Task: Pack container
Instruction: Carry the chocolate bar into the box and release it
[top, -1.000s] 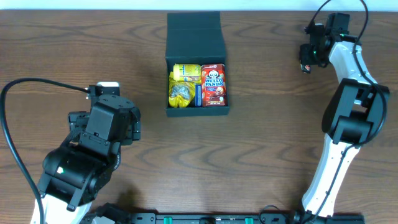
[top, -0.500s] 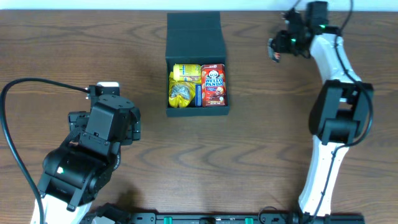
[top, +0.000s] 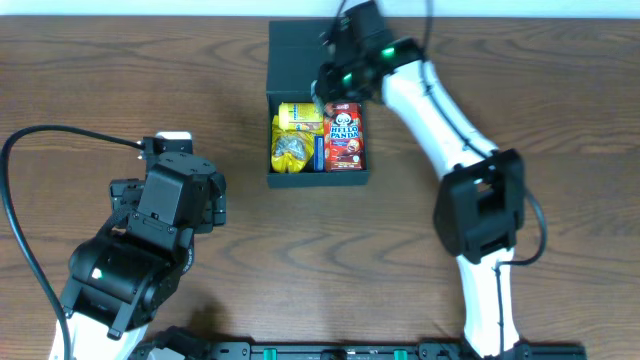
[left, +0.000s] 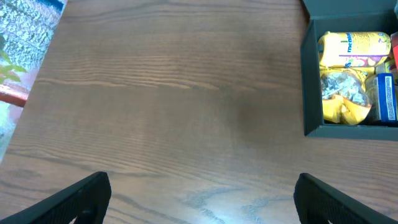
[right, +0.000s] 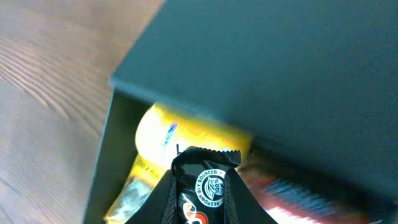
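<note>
I should move the black snack packet toward the crinkled bag before my right gripper lets go. It is hanging high by the lid, past the bag, and would miss its place.
The container is a dark teal-black box, its flap lid open toward the far side. Inside lie a yellow packet, a crinkled yellow bag and a red Hello Panda box. My right gripper hangs over the box's far edge, shut on a black snack packet with a round white seal. The right wrist view shows the lid and the yellow packet below it. My left gripper is open and empty over bare table, left of the container.
The wooden table spreads round the box. My left arm's body sits at the front left with a black cable looping beside it. A white edge runs along the table's far side.
My right arm has swung left from the far right of the table to above the container's far edge, carrying the black packet. The left arm has not moved.
</note>
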